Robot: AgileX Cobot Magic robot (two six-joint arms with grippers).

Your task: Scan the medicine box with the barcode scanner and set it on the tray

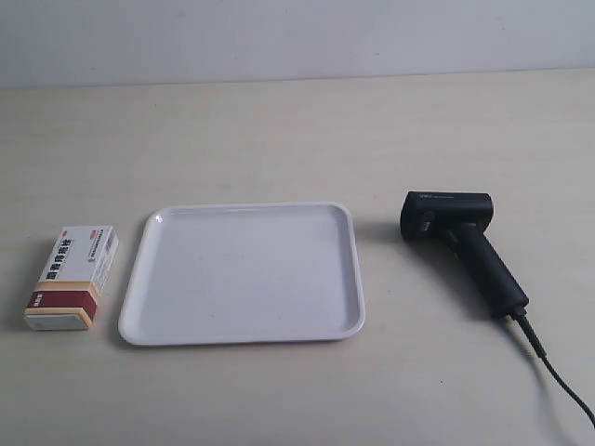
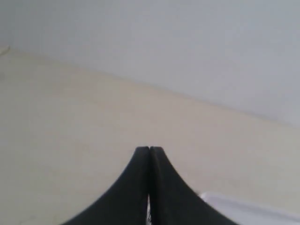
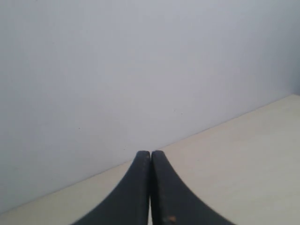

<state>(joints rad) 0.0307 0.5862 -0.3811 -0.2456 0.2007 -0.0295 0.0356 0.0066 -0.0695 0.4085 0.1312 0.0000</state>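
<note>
The medicine box's white end [image 1: 89, 240] needs to stay free to face the barcode scanner. My left gripper will pick up the medicine box by its red-and-tan end [image 1: 63, 299] next.
The medicine box [image 1: 72, 278], white with a dark red and tan band, lies flat on the table at the exterior view's left. Beside it, in the middle, sits the empty white tray [image 1: 139, 279]. The black barcode scanner [image 1: 462, 243] lies on its side at the right, its cable [image 1: 556, 372] trailing toward the near right corner. Neither arm shows in the exterior view. My left gripper [image 2: 149, 149] is shut with nothing in it, above bare table; a white corner of the tray [image 2: 243, 211] shows near it. My right gripper [image 3: 150, 153] is also shut and empty, facing the wall.
The table is a pale beige surface [image 1: 297, 130] backed by a light grey wall [image 1: 297, 37]. Bare tabletop lies behind the tray and in front of it.
</note>
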